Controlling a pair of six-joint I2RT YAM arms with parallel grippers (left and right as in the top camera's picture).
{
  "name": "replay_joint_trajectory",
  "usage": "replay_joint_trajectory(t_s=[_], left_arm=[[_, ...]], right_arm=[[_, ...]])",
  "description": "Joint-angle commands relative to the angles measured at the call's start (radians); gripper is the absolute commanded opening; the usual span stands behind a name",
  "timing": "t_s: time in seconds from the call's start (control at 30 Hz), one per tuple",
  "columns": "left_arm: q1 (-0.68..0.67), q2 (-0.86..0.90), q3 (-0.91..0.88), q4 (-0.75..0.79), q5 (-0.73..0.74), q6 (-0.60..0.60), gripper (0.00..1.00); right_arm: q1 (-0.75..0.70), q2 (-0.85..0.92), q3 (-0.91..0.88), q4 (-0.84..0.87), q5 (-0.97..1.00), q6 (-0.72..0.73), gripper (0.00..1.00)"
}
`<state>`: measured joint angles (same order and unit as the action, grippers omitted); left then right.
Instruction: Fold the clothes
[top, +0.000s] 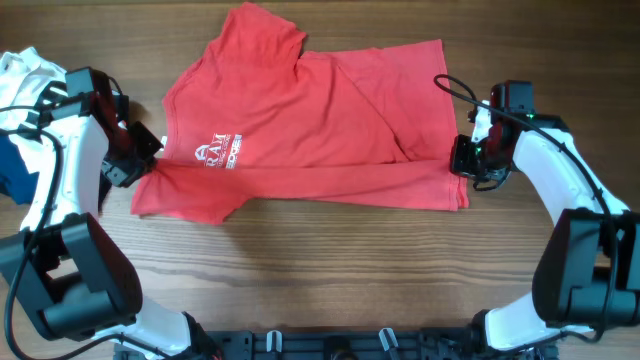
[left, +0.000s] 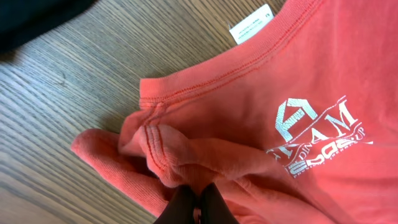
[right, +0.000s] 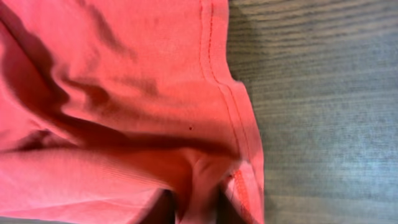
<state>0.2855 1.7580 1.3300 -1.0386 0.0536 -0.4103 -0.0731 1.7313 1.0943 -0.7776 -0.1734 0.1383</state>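
The bunched fold sits low with red fabric (left: 186, 168) resting on the flat table around it, so it is time for my left gripper to let go of the fold.
The red T-shirt (top: 300, 120) lies on the wooden table, partly folded, with white lettering (top: 220, 152) facing up. My left gripper (top: 140, 158) is at its left edge, shut on a bunched fold of red fabric (left: 186, 168) near the collar; the white tag (left: 250, 25) shows in the left wrist view. My right gripper (top: 466, 160) is at the shirt's right edge, shut on the hemmed fabric (right: 199, 180). My left gripper holds the cloth low over the table.
A white garment (top: 25, 75) and a navy one (top: 12, 170) lie at the far left edge, next to my left arm. A dark garment (left: 31, 18) shows at the top left of the left wrist view. Bare wood table (top: 320, 260) lies in front of the shirt.
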Motion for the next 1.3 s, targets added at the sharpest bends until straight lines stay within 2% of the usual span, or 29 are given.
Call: replay_joint_trajectory(t_s=[0.0, 0.1, 0.17, 0.23, 0.33, 0.37, 0.6, 0.83, 0.93, 1.17, 1.27], left_arm=[[-0.015, 0.011, -0.004, 0.003, 0.005, -0.017, 0.04], [-0.015, 0.011, -0.004, -0.002, 0.005, -0.017, 0.04], [-0.015, 0.011, -0.004, -0.004, 0.005, -0.017, 0.04], [-0.015, 0.011, -0.004, -0.004, 0.005, -0.017, 0.04], [-0.015, 0.011, -0.004, -0.005, 0.005, -0.017, 0.04], [-0.015, 0.011, -0.004, -0.007, 0.005, -0.017, 0.04], [-0.015, 0.011, -0.004, -0.029, 0.005, -0.017, 0.04], [-0.015, 0.011, -0.004, -0.029, 0.005, -0.017, 0.04], [-0.015, 0.011, -0.004, -0.035, 0.005, -0.016, 0.15], [-0.015, 0.011, -0.004, -0.035, 0.005, -0.013, 0.16], [-0.015, 0.011, -0.004, -0.035, 0.000, 0.023, 0.22]], right_arm=[[0.002, 0.026, -0.006, 0.017, 0.019, -0.007, 0.41], [0.002, 0.024, 0.001, 0.017, 0.019, -0.003, 0.43], [0.002, 0.018, 0.006, 0.000, 0.017, 0.003, 0.41], [0.002, 0.006, 0.006, -0.023, 0.014, 0.003, 0.31], [0.002, 0.003, 0.006, -0.048, -0.018, -0.008, 0.06], [0.002, 0.003, 0.006, -0.050, -0.020, -0.008, 0.04], [0.002, 0.034, 0.003, 0.053, -0.019, -0.007, 0.04], [0.002, 0.162, 0.003, 0.108, -0.020, -0.007, 0.04], [0.002, 0.212, 0.003, 0.114, -0.020, -0.008, 0.04], [0.002, 0.237, 0.003, 0.053, -0.019, -0.034, 0.05], [0.002, 0.237, 0.003, 0.021, -0.020, -0.032, 0.04]])
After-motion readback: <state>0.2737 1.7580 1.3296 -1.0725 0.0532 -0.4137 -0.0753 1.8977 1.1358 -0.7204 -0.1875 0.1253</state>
